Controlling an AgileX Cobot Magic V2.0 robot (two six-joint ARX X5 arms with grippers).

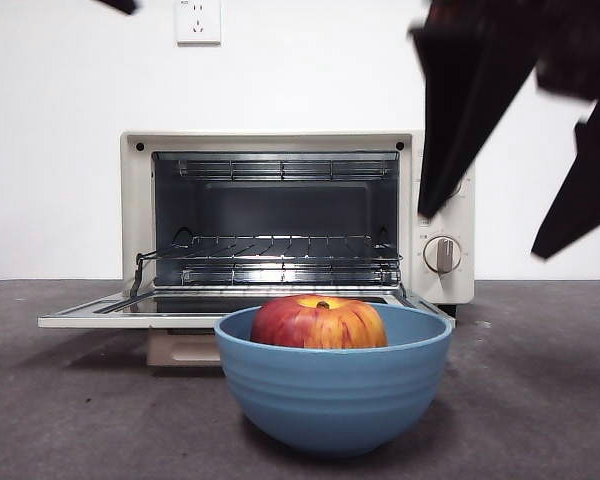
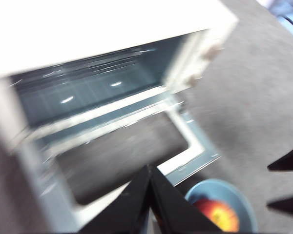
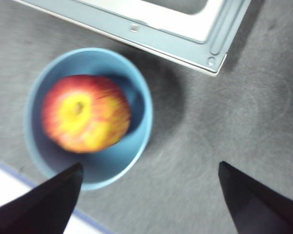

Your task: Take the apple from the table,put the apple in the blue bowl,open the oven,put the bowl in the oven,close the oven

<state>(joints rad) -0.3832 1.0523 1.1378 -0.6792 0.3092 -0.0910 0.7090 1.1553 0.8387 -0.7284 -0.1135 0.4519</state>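
Observation:
My right gripper grabs the blue bowl by its rim (image 1: 446,335) next, to put the apple-filled bowl in the open oven (image 1: 270,215).
The red-and-yellow apple (image 1: 318,322) lies inside the blue bowl (image 1: 332,400), which stands on the dark grey table (image 1: 540,400) just in front of the oven (image 1: 270,215). The oven's door (image 1: 90,315) hangs open and flat, with the wire rack showing inside. My right gripper (image 1: 483,235) hangs open above the table, higher than the bowl and to its right. In the right wrist view the right gripper (image 3: 150,165) has the bowl (image 3: 136,87) and apple (image 3: 85,112) below, one jaw over the bowl's rim. My left gripper (image 2: 149,168) is shut and empty, high above the oven door.
The open door (image 3: 151,34) reaches out close to the bowl's far side. A white wall with a socket (image 1: 198,20) stands behind the oven. The oven's knob (image 1: 441,253) sits beside the cavity. Bare table (image 3: 224,107) lies right of the bowl.

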